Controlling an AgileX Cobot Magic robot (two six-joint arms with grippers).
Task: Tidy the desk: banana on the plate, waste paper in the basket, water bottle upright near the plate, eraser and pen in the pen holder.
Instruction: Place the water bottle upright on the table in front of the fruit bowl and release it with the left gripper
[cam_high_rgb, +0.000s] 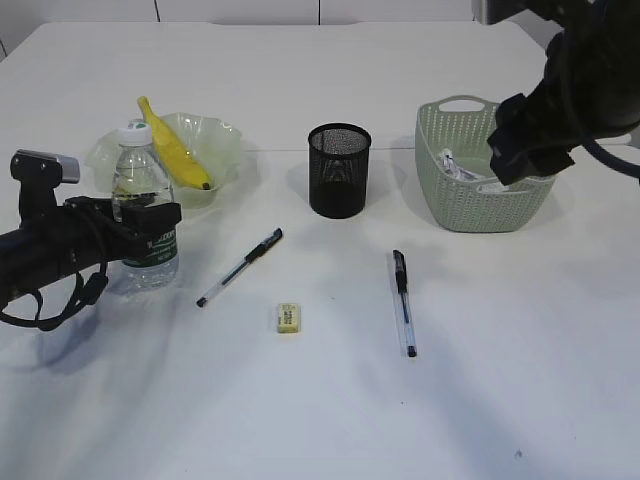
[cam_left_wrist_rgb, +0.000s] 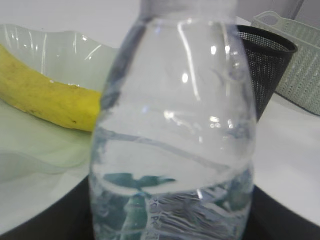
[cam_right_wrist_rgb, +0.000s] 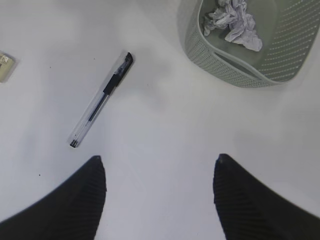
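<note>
The water bottle (cam_high_rgb: 135, 178) is standing on its base beside the plate and would stay standing, so I should open my left gripper.
The clear water bottle (cam_high_rgb: 135, 178) stands upright on the table next to the pale green plate (cam_high_rgb: 222, 132), which holds the banana (cam_high_rgb: 175, 150). My left gripper (cam_high_rgb: 150, 222) is shut on the water bottle's lower body; the bottle fills the left wrist view (cam_left_wrist_rgb: 175, 125). My right gripper (cam_high_rgb: 525, 140) is open and empty, high above the bare table in front of the green basket (cam_high_rgb: 470, 205) with the crumpled waste paper (cam_right_wrist_rgb: 232, 22) inside. Two pens (cam_high_rgb: 242, 265) (cam_high_rgb: 402, 300) and the yellowish eraser (cam_high_rgb: 287, 318) lie on the table in front of the black mesh pen holder (cam_high_rgb: 339, 170).
The white table runs wide in front of the pens. In the right wrist view one pen (cam_right_wrist_rgb: 102, 97) lies left of the basket (cam_right_wrist_rgb: 225, 65), with the eraser (cam_right_wrist_rgb: 4, 67) at the left edge.
</note>
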